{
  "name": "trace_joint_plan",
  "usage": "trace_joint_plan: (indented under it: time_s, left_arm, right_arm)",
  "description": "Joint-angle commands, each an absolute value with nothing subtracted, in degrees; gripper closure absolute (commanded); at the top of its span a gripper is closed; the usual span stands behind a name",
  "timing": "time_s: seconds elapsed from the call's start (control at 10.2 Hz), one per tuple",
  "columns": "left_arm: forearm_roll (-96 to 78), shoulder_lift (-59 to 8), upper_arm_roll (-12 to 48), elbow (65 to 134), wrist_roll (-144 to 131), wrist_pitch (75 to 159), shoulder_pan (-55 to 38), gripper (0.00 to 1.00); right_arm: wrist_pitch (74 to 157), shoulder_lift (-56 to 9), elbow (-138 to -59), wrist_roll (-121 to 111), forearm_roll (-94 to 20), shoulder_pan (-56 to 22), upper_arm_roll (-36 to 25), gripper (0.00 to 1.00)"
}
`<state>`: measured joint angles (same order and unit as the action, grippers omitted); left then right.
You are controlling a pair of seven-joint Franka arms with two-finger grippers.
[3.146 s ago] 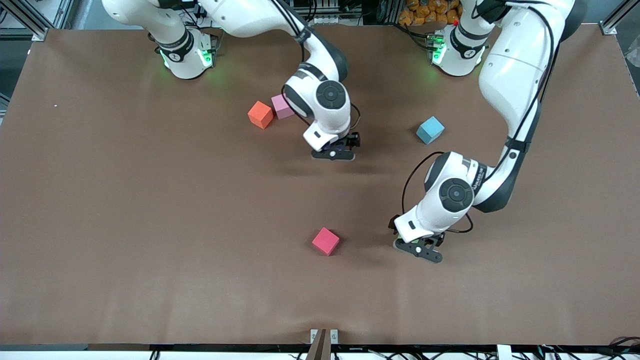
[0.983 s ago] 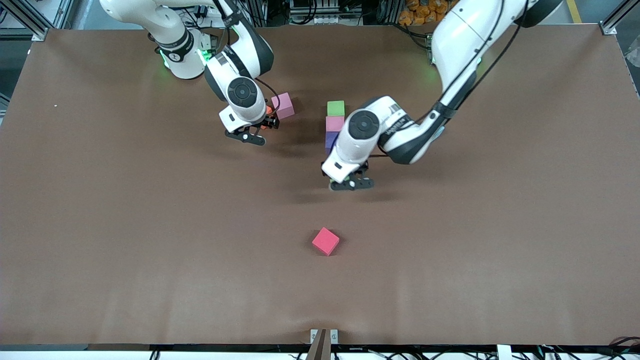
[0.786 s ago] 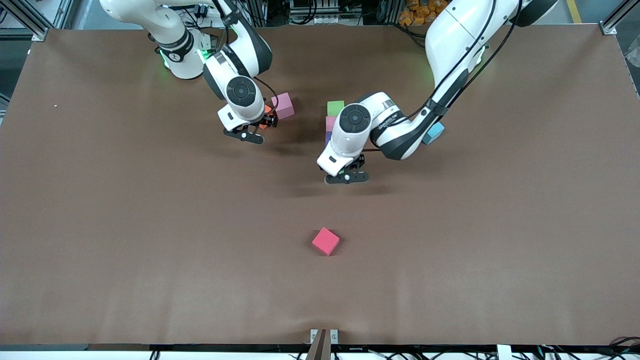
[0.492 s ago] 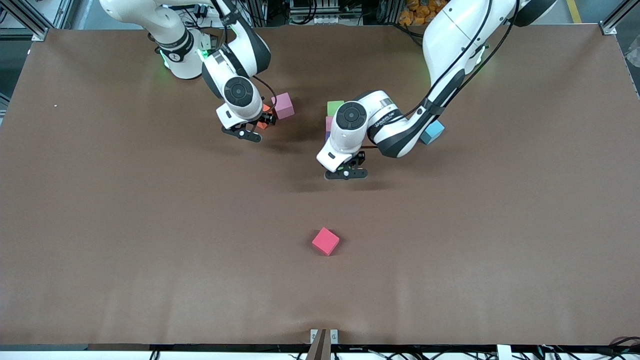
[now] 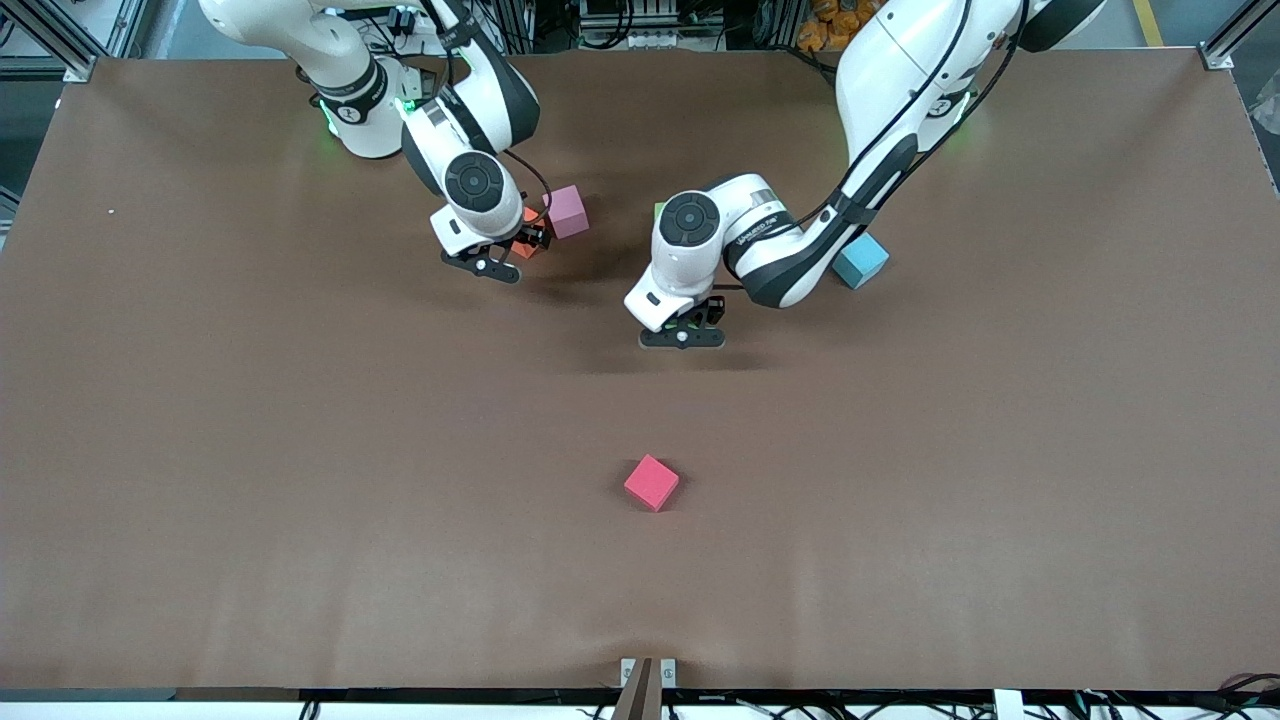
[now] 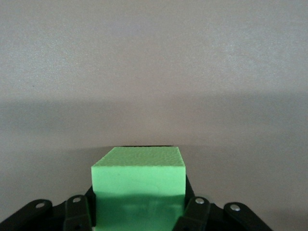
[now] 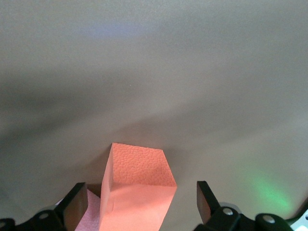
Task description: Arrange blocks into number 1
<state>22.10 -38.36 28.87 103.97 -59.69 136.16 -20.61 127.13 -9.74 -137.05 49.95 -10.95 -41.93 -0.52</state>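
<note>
In the left wrist view the green block's lower edge (image 6: 147,147) meets the table along a thin dark line, so it is time to open my left gripper.
My left gripper (image 5: 683,335) is shut on a green block (image 6: 138,178) and hangs low over bare table. Its wrist covers the row of placed blocks, of which only a sliver of the other green block (image 5: 658,210) shows. My right gripper (image 5: 495,262) is open, its fingers (image 7: 76,204) either side of the orange block (image 7: 137,175) without touching it. That orange block (image 5: 527,240) lies on the table beside a light pink block (image 5: 567,211). The light blue block (image 5: 860,260) lies next to the left forearm. The red-pink block (image 5: 651,482) lies alone, nearest the front camera.
Brown table mat (image 5: 300,480) spreads wide toward the front camera and both ends. The left arm's elbow (image 5: 790,270) is high up at the back right. The two wrists are about two hand-widths apart.
The left gripper has carried the green block away from the front camera, and its wrist now covers the placed row. The right gripper left that row and came over the orange block.
</note>
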Motion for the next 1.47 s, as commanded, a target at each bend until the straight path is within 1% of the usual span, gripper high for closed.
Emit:
trace_joint_plan:
  time_s: [0.0,0.2,0.39,0.49,0.59,0.79,0.98,1.18,1.38]
  left_arm:
    - [24.0,-38.3,29.0,104.4,-61.5,137.5,-20.7,1.0]
    - [24.1,-38.7,29.1,104.4,-61.5,138.1,-20.9,1.0]
    - [24.1,-38.8,29.1,104.3,-61.5,138.1,-21.2,1.0]
    - [24.1,-38.8,29.1,104.3,-61.4,138.1,-21.2,0.91]
    - [24.1,-39.0,29.1,104.2,-61.4,138.1,-21.2,0.01]
    - [24.1,-39.0,29.1,104.1,-61.4,138.1,-21.1,0.0]
    - [24.1,-38.1,29.2,103.9,-61.4,138.0,-20.6,0.0]
    - [24.0,-35.8,29.1,103.5,-61.3,138.0,-18.8,0.0]
    - [23.9,-34.5,28.8,101.7,-61.3,137.9,-17.2,0.0]
  right_arm:
    - [126.6,-7.5,-136.5,48.0,-12.6,-42.4,-0.1,0.0]
    - [127.1,-8.2,-133.3,41.4,-12.7,-47.2,-0.1,0.0]
    - [127.4,-8.5,-131.1,31.1,-12.6,-48.9,2.2,0.0]
    - [129.2,-8.7,-131.1,28.9,-12.5,-50.5,3.2,0.0]
    - [130.9,-9.7,-131.3,25.4,-12.1,-52.1,3.3,0.0]
    - [135.4,-10.5,-131.7,18.1,-12.0,-52.5,4.0,0.0]
    - [138.2,-11.3,-132.2,13.7,-9.9,-51.9,4.0,0.0]
    - [143.5,-12.6,-134.1,12.8,-8.0,-50.9,4.0,0.0]
    - [145.2,-14.2,-134.2,12.9,-7.9,-50.6,4.0,0.0]
